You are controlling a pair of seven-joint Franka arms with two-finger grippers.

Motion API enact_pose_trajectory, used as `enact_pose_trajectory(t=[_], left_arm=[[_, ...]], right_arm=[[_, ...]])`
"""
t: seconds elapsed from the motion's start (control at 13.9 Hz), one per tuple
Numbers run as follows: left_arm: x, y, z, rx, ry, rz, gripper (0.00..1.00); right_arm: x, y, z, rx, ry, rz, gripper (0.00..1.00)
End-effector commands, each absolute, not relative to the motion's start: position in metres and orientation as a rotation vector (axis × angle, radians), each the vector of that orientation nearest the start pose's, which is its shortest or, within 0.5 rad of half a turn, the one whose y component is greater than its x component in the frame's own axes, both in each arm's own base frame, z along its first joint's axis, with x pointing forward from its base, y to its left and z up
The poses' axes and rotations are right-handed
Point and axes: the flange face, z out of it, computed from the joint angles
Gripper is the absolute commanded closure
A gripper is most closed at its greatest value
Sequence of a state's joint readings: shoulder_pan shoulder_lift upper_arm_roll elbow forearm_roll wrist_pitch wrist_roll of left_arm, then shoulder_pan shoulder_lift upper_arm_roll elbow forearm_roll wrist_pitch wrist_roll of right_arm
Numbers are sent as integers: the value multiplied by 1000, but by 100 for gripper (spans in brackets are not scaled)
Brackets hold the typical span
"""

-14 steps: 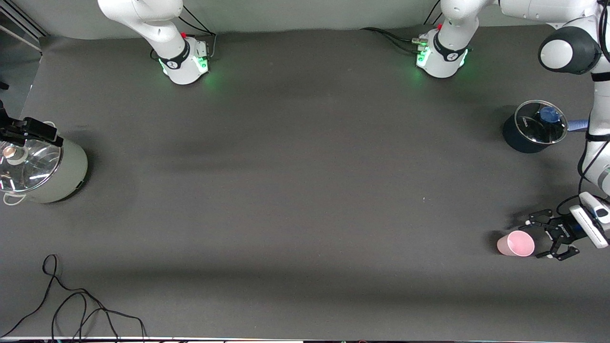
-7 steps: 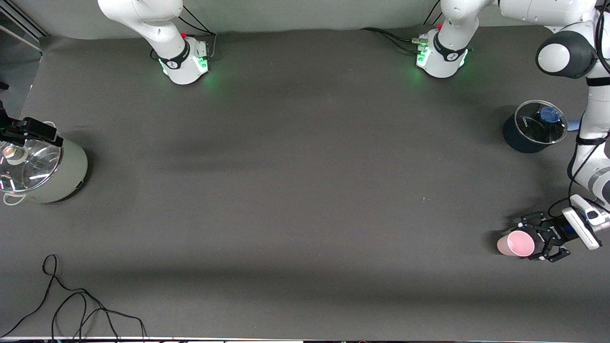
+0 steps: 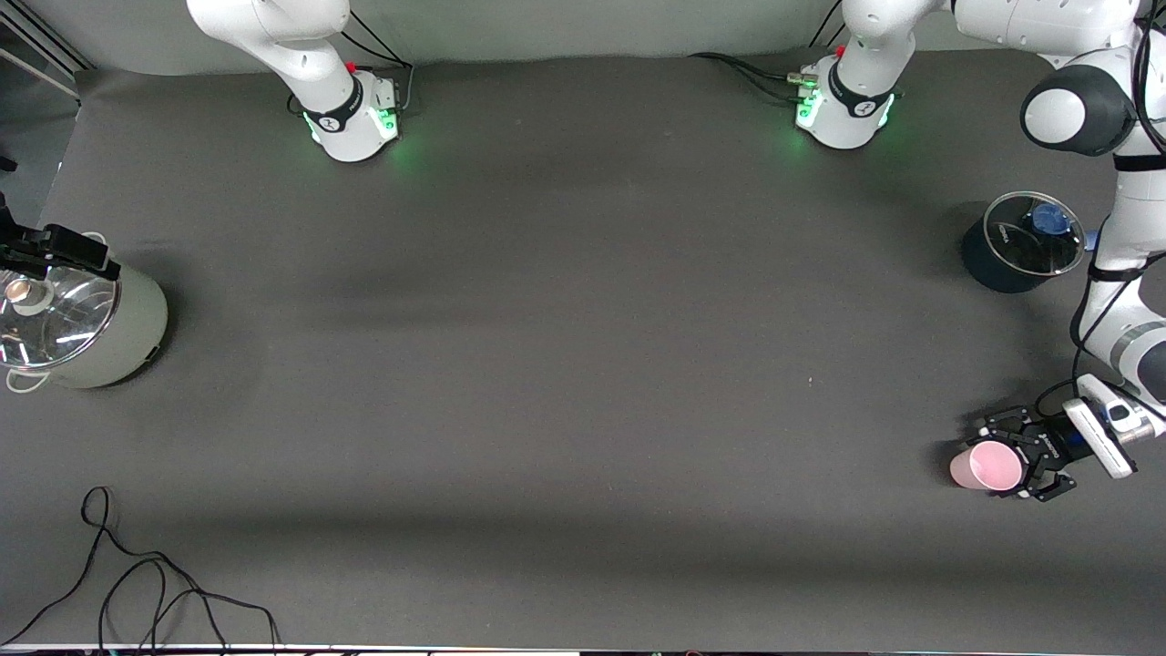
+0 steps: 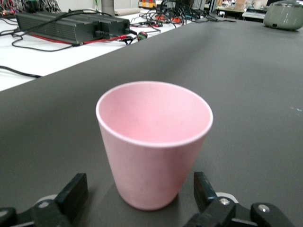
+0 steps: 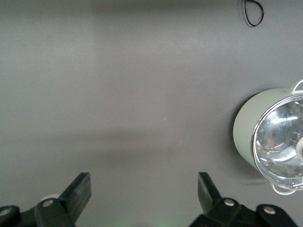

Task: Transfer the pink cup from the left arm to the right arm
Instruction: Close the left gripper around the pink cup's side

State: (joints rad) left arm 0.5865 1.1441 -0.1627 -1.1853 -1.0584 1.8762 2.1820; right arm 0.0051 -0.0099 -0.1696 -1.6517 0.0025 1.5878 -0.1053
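The pink cup should be grabbed by its lower body point(image 4: 149, 189) with my left gripper, so the cup's rim stays free for my right gripper.
The pink cup point(image 3: 988, 466) stands upright on the dark table at the left arm's end, near the front camera. My left gripper point(image 3: 1017, 458) is open and low at the table, one finger on each side of the cup. In the left wrist view the cup point(image 4: 154, 146) sits between the fingers point(image 4: 75, 191), with gaps on both sides. My right gripper point(image 5: 142, 194) is open and empty, high over the table beside the grey-green pot. Its black hand point(image 3: 59, 252) shows at the right arm's end, where it waits.
A grey-green pot with a glass lid point(image 3: 137, 333) stands at the right arm's end and shows in the right wrist view point(image 5: 246, 132). A dark blue pot with a glass lid point(image 3: 988, 264) stands farther from the camera than the cup. A black cable point(image 3: 137, 583) lies near the front edge.
My left gripper has moved in toward the pink cup, so its open fingers now flank it. The cup and the right arm have not moved.
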Motion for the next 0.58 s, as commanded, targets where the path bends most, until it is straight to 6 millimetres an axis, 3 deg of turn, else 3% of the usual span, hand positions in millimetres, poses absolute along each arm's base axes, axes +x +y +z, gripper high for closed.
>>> enact_pose_trajectory(t=[0.0,0.29,0.5], left_arm=[[676,254,91,1863,-1118,1200,0],[675,247,87,1852,-1123,1200,3],[675,246,87,1851,-1120,1199,32]], right_arm=[[543,-91,596,-3110,70,85,0],[543,-91,596,-3110,70,85,0],[543,-90,596,-3109,73,85,0]])
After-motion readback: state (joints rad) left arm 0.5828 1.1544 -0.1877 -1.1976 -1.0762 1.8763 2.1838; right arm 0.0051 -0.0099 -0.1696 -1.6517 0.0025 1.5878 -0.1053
